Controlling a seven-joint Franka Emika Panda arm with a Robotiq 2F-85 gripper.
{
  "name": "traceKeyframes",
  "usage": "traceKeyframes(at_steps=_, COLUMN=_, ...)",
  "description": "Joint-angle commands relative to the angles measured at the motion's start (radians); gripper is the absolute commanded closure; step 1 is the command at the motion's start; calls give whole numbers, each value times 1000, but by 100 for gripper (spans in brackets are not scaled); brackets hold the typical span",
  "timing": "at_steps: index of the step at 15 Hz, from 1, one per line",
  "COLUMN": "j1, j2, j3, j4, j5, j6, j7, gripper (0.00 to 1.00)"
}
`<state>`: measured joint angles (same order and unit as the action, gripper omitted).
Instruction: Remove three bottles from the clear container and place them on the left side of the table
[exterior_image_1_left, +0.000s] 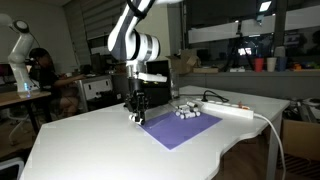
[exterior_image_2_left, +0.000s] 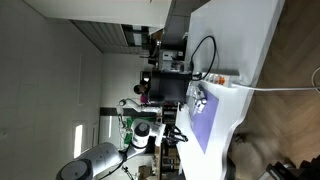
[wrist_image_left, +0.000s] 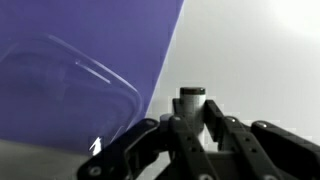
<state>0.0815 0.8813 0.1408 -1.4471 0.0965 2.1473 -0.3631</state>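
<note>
The bottle is close beside the purple mat's edge and would fall short if the gripper opened now, so the gripper should lower it about 5 cm and move it about 5 cm outward onto the open white table, and only then release it.
My gripper (wrist_image_left: 190, 118) is shut on a small whitish bottle with a dark cap (wrist_image_left: 190, 101), held just above the white table (wrist_image_left: 250, 50) beside the purple mat's edge. In an exterior view the gripper (exterior_image_1_left: 137, 115) hangs low at the mat's left corner. The clear container (exterior_image_1_left: 188, 112) stands on the far side of the mat with several more bottles in it. Its transparent rim also shows in the wrist view (wrist_image_left: 90, 75). In an exterior view the gripper (exterior_image_2_left: 180, 133) is small and hard to read.
The purple mat (exterior_image_1_left: 180, 128) lies mid-table. A long white power strip (exterior_image_1_left: 232, 109) with a cable lies behind the container. A black box-shaped machine (exterior_image_1_left: 152, 72) stands behind the arm. A person (exterior_image_1_left: 40, 72) sits at a background desk.
</note>
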Motion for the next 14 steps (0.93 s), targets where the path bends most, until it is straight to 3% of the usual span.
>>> traceKeyframes(at_steps=1, j1=-9, j2=98, j3=16, j4=90, j5=57, j6=84, j7=127, gripper=93)
traceKeyframes(at_steps=4, j1=0, j2=166, j3=25, j4=138, j5=103, j6=160, j7=220, gripper=93)
traceKeyframes(at_steps=8, j1=15, j2=201, j3=30, j4=187, j5=113, j6=170, j7=285, gripper=93)
traceKeyframes(at_steps=9, j1=17, j2=197, j3=31, j4=191, j5=105, j6=152, j7=286, gripper=48)
traceKeyframes(at_steps=10, j1=18, j2=187, j3=32, j4=190, j5=101, j6=136, j7=287, gripper=48)
traceKeyframes(at_steps=14, j1=20, j2=138, j3=37, j4=174, j5=86, j6=44, j7=272, gripper=21)
